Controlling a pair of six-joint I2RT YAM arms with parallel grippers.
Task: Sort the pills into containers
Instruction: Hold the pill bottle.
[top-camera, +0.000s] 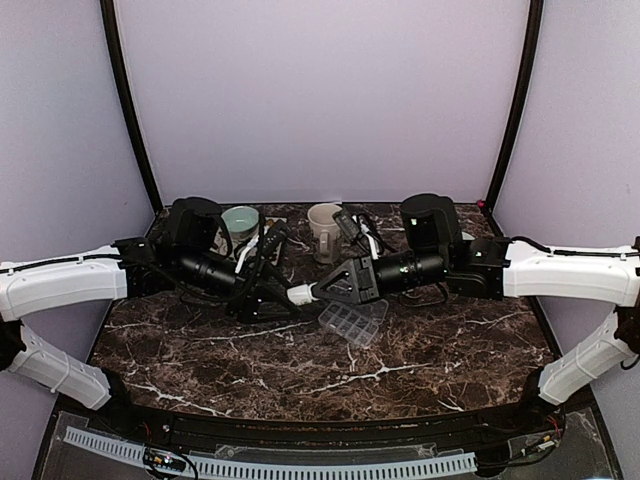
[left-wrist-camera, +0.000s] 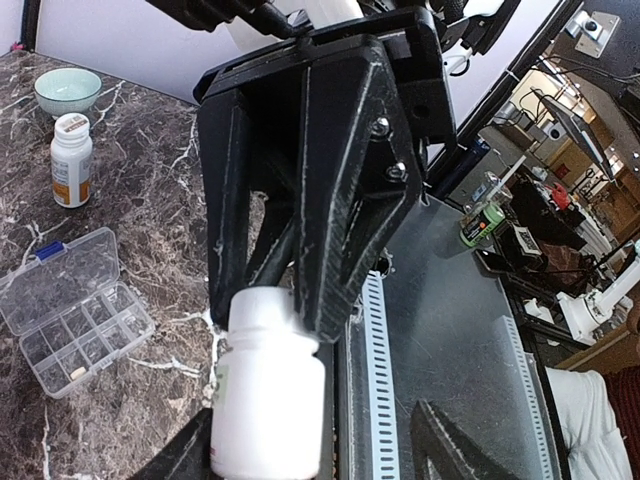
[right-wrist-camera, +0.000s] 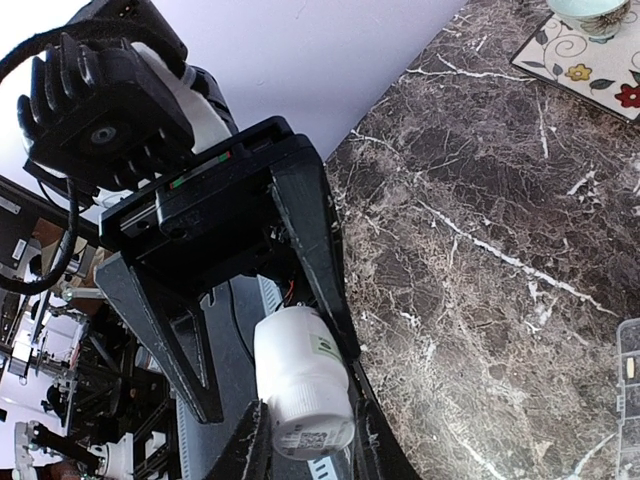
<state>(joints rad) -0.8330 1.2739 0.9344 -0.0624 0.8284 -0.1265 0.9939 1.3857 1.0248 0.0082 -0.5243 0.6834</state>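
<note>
The left gripper's open fingers reach past the bottle's base around its body, so the robot needs to close the left gripper now. Closing now would hold the bottle.
A white pill bottle (top-camera: 300, 294) hangs in the air between my two arms, over the middle of the table. My right gripper (right-wrist-camera: 305, 440) is shut on the bottle's ribbed cap (right-wrist-camera: 312, 420). My left gripper (left-wrist-camera: 310, 445) stands open around the bottle's body (left-wrist-camera: 268, 400), one finger close beside it and the other well clear. The containers, a clear pill organizer (top-camera: 350, 322) with its lid open, lie on the table just below the right gripper (top-camera: 328, 290). One small pale pill (left-wrist-camera: 73, 372) shows in a compartment of the organizer (left-wrist-camera: 75, 320). Any pills in the bottle are hidden.
A second pill bottle (left-wrist-camera: 70, 160) stands upright beyond the organizer. A pale green bowl (top-camera: 240, 220) and a cream mug (top-camera: 325, 230) sit at the back. A flowered mat (right-wrist-camera: 585, 60) carries the bowl. A perforated strip (left-wrist-camera: 385, 400) runs along the table's near edge.
</note>
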